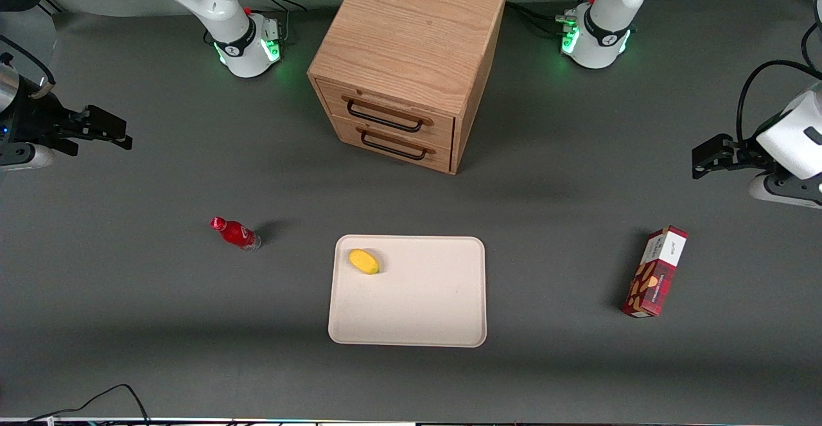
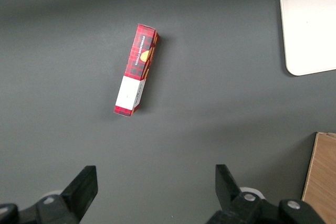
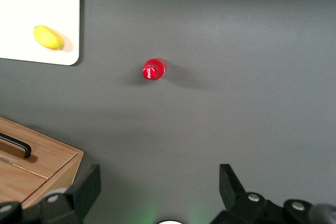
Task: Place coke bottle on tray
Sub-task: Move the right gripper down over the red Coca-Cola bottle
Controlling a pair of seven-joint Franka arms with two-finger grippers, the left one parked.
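I need to place the coke bottle on the tray (image 1: pixel 424 304), so next I need to grab it with my right gripper by its red cap end (image 1: pixel 218 223).
The coke bottle (image 1: pixel 234 233), small and red with a red cap, stands upright on the grey table beside the tray, toward the working arm's end. In the right wrist view I see it from above, cap up (image 3: pixel 154 70). The cream tray (image 1: pixel 424 304) lies flat in the middle of the table, nearer the front camera than the cabinet; one corner of it shows in the right wrist view (image 3: pixel 52 3). My right gripper (image 1: pixel 115 133) hangs well above the table, farther from the front camera than the bottle. It is open and empty (image 3: pixel 157 182).
A yellow fruit (image 1: pixel 364 261) lies on the tray near the corner closest to the bottle (image 3: pixel 48 37). A wooden two-drawer cabinet (image 1: pixel 411 60) stands farther back. A red-and-white carton (image 1: pixel 655 272) lies toward the parked arm's end (image 2: pixel 136 69).
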